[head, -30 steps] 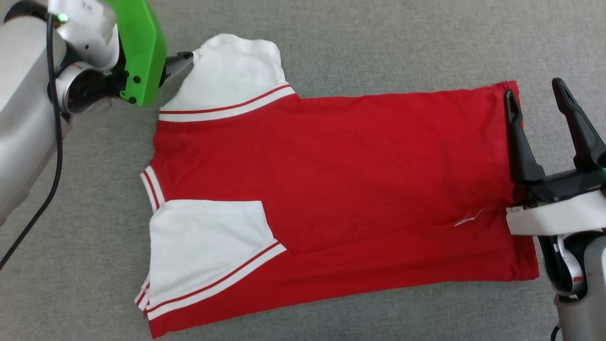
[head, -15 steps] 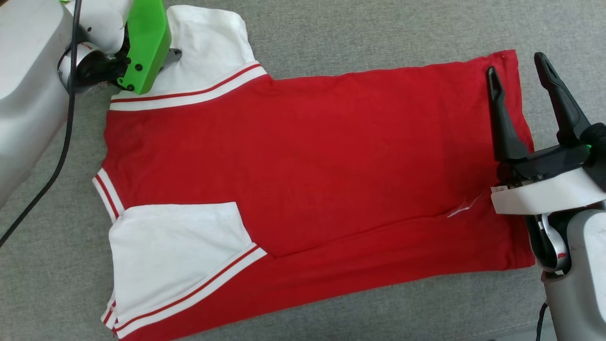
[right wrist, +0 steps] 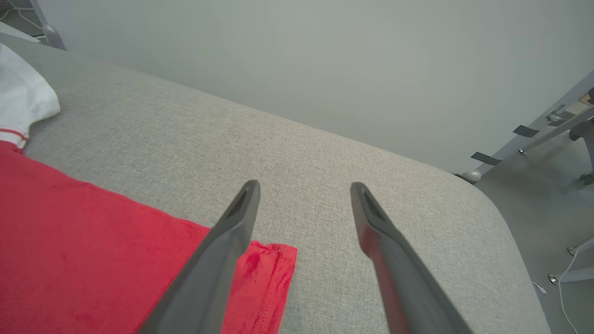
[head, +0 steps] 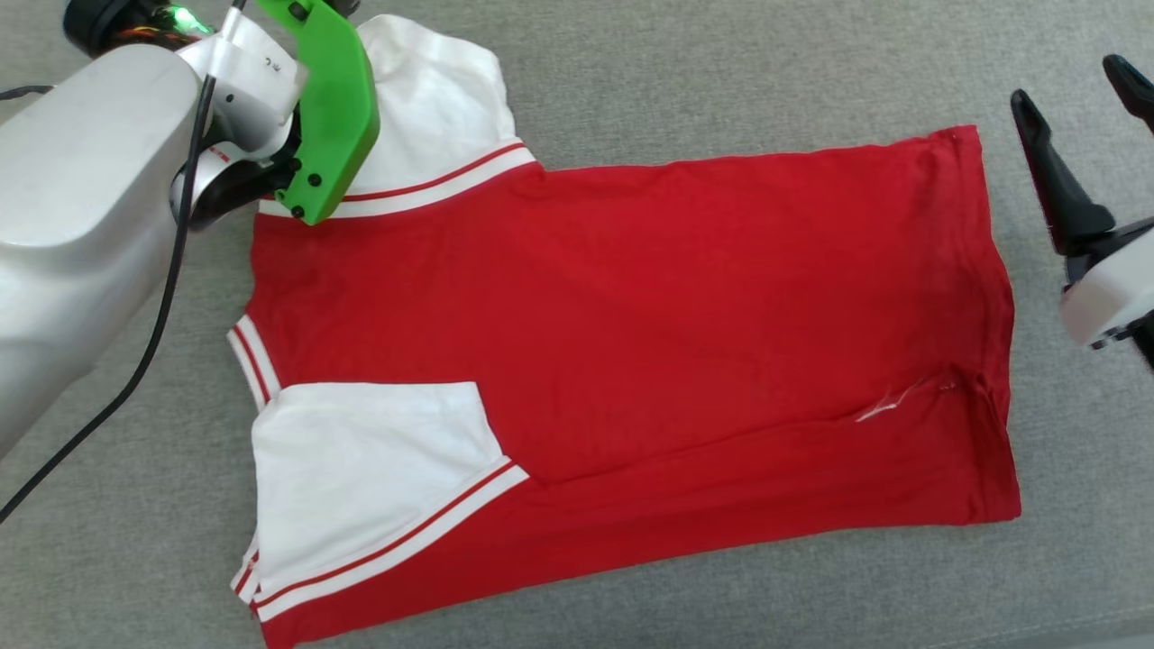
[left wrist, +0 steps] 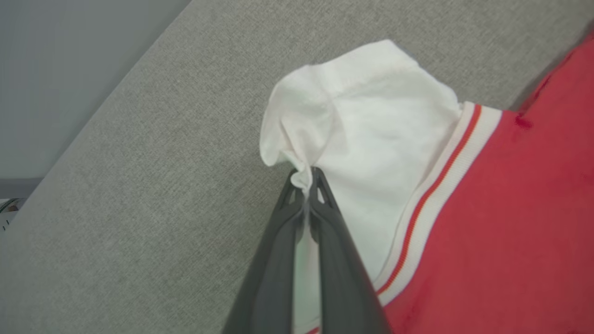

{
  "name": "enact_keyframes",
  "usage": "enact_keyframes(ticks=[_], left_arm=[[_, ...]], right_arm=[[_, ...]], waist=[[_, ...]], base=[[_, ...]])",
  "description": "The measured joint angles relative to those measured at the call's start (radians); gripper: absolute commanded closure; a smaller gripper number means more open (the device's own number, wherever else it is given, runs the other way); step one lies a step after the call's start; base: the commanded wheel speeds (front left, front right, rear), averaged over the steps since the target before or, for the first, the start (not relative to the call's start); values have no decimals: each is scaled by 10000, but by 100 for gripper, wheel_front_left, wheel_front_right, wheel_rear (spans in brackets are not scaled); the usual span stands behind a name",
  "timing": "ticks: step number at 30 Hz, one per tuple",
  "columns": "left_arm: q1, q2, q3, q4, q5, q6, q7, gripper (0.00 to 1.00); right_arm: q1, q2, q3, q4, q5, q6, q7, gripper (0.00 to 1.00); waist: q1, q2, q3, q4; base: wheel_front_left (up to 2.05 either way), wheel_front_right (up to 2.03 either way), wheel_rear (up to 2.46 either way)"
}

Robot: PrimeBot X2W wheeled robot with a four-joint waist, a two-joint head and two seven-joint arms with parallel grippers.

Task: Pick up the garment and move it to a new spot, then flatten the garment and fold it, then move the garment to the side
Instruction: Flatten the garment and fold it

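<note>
The red fabric (head: 736, 303) should be grabbed next by its hem corner (head: 960, 142) with my right gripper, so that I can fold the garment neatly.
The garment (head: 631, 315), a red T-shirt with white sleeves and striped trim, lies with its near side and sleeve folded in over the body on a grey padded surface. My left gripper (left wrist: 306, 178) is shut on a bunched edge of the far white sleeve (left wrist: 371, 116). In the head view that gripper's fingers are hidden behind the arm's green cover (head: 329, 108) at the upper left. My right gripper (head: 1077, 95) stands open at the right edge, just off the garment's hem. In the right wrist view it (right wrist: 305, 186) hovers above bare padding, with the red hem corner (right wrist: 269, 264) beside its left finger.
The grey padded surface (head: 721, 72) ends in a rounded far corner (right wrist: 487, 208), backed by a pale wall. Beyond it the floor holds metal legs (right wrist: 575, 120) and a cable. A black cable (head: 135, 361) hangs along my left arm.
My left gripper has closed on the white sleeve's edge. My right gripper has drawn away from over the hem, out to the right. The head camera has also shifted.
</note>
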State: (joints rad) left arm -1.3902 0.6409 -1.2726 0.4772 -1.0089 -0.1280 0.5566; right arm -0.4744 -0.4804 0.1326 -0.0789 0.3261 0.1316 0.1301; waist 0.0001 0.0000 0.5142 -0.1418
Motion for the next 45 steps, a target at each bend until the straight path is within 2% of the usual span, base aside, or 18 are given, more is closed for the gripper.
enact_keyframes(ticks=[3,5,9,15,23,28,29,30,40,45], left_arm=[[1,-6,-29,-314,153,0,-376,100],[8,-23,-42,-493,213,0,-453,100],[7,-52,-59,-834,407,0,-558,100],[-51,-161,-75,-1114,449,0,-765,100],[-167,-272,-84,-1300,604,0,-936,100],[-171,-278,-88,-1281,796,0,-1055,100],[-168,-276,-88,-1267,834,0,-1068,100],[-166,-274,-88,-1256,859,0,-1070,100],[174,-144,-92,-1129,1133,0,-1649,100],[723,12,-92,-1361,1170,0,-2174,100]], right_arm=[[-408,-1361,857,192,1348,0,2324,0],[-559,-2042,1321,301,2370,0,3674,0],[-1287,-3145,2052,702,3398,0,5517,0],[-2318,-3195,3012,1670,4054,0,6652,0],[-3268,-2604,3996,3248,4059,-6,6286,0],[-3335,-2928,4832,3486,4174,-90,6006,0],[-3359,-2989,4939,3515,4272,-90,5904,15],[-3385,-3032,5055,3544,4335,-90,5777,100],[-3301,-2654,5352,4211,4343,-4,3319,100],[-2833,-2686,5256,4174,4312,-4,2307,100]], waist=[[0,0,-177,218],[0,0,-259,359],[-1,0,-330,660],[0,0,-150,973],[-1,0,267,1259],[0,0,402,1409],[-1,-1,396,1417],[-1,-1,377,1415],[-1,0,-252,1276],[0,0,-783,1266]], base=[[0,0,0],[0,0,0],[0,0,0],[0,0,0],[0,0,0],[0,0,0],[0,0,0],[0,0,0],[0,0,0],[0,0,0]])
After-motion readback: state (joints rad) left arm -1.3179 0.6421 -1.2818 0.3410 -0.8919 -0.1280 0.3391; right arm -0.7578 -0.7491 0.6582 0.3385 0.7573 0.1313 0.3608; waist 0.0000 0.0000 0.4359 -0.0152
